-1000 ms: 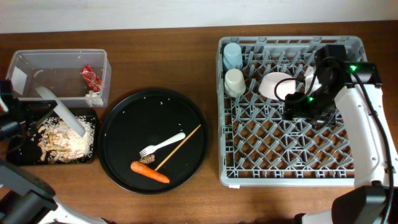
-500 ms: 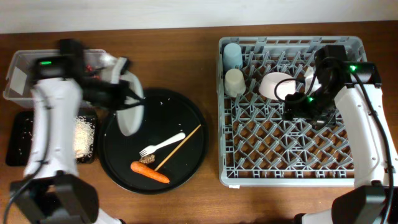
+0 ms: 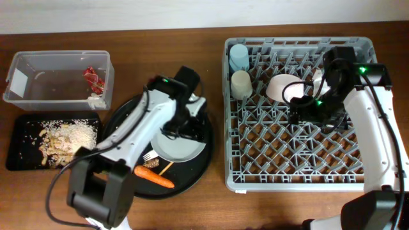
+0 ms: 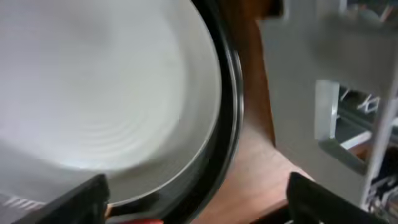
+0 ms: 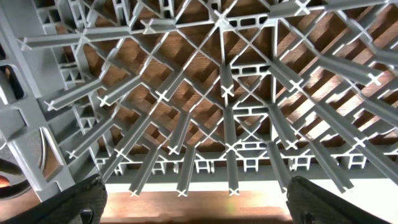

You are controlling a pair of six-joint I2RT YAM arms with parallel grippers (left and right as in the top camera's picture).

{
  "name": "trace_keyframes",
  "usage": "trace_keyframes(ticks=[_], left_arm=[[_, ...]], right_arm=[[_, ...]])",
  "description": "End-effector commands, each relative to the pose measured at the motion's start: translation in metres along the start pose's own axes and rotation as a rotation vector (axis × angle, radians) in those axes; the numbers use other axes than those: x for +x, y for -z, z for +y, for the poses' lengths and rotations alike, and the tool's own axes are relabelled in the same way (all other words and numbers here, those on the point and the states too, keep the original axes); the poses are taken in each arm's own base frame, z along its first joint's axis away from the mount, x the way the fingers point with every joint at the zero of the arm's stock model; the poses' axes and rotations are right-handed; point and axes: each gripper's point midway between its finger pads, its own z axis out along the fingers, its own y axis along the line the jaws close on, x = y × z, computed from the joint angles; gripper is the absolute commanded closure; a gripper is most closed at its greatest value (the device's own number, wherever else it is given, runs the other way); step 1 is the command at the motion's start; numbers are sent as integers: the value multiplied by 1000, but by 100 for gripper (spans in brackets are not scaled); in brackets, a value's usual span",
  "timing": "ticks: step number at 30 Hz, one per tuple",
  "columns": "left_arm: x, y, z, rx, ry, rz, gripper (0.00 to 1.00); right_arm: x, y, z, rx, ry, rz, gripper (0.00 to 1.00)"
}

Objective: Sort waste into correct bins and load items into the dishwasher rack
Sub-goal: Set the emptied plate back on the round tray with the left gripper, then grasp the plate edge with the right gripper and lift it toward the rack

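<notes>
I need to grip the white plate next with my right gripper, by its rim on the side that faces the rack. Then the plate's opposite edge stays free to slot into the dishwasher rack [image 3: 300, 160].
The white plate [image 3: 182, 145] [image 4: 106, 87] lies flat on the big round black tray [image 3: 124, 137], covering most of the white fork [image 3: 149, 155] and the chopstick [image 3: 167, 167]. My left gripper [image 3: 185, 124] [image 4: 199, 205] hangs open just over the plate's right edge, holding nothing. The orange carrot [image 3: 153, 176] and a small brown lump [image 3: 152, 165] lie at the tray's front. My right gripper [image 3: 313, 117] [image 5: 196, 199] hovers open over the bare grid of the dishwasher rack [image 3: 300, 160] [image 5: 224, 93]. A light-blue cup [image 3: 239, 56], a cream cup [image 3: 241, 83] and a white bowl [image 3: 284, 87] stand in the rack's back rows.
The clear box [image 3: 38, 80] at the back left holds a red wrapper [image 3: 94, 78] and a white scrap [image 3: 97, 99]. In front of it the shallow black tray [image 3: 16, 150] holds beige food scraps [image 3: 64, 137]. The rack's grey wall [image 4: 323, 81] stands close to the round tray's right rim.
My left arm swung right from the bins carrying the plate; the plate now lies on the round tray and the jaws have opened. The right gripper stayed in place and opened slightly wider.
</notes>
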Motion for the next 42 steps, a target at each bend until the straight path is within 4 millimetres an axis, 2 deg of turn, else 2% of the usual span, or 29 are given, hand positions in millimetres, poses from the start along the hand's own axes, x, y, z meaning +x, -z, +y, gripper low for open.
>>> trace_keyframes(ticks=[1,3,4,6,8,10,13,14,16,17,18,20,24,31,32,36,39,40,42], left_arm=[[-10,77,43,-86,76,-166,8],[2,116,78,-107,184,-249,8],[9,131,95,-112,241,-288,7],[24,153,129,-122,380,-342,1],[44,166,165,-129,517,-361,1],[64,169,193,-130,630,-353,1],[71,169,202,-122,669,-354,1],[71,168,202,-120,670,-352,1],[71,168,202,-119,669,-351,1],[71,168,202,-117,669,-351,1],[71,168,201,-113,668,-352,1],[71,168,201,-113,668,-352,1],[71,168,201,-113,668,-351,1],[71,167,201,-112,669,-350,1],[71,167,201,-112,669,-350,1],[71,167,201,-112,669,-348,1],[71,167,201,-112,669,-348,1],[71,167,201,-112,669,-348,1],[71,167,201,-112,669,-348,1]], right_arm=[[2,2,21,-119,68,8,5],[5,5,44,-184,139,-1,6],[6,7,60,-199,193,-18,6],[10,10,91,-222,283,-52,6],[19,10,142,-256,376,-89,6],[34,4,203,-246,455,-156,6],[47,-11,238,-217,495,-177,6],[55,-30,252,-178,456,-154,6],[63,-67,263,-138,349,-70,6],[67,-81,268,-134,334,-35,7],[73,-103,275,-134,317,27,11],[76,-128,280,-129,306,76,16],[72,-159,275,-67,251,100,27],[71,-181,266,2,142,111,44],[71,-183,265,8,122,115,51],[72,-191,264,22,36,123,61],[73,-197,261,38,-10,133,86],[73,-197,261,38,-10,133,92],[73,-196,261,37,-10,133,96]])
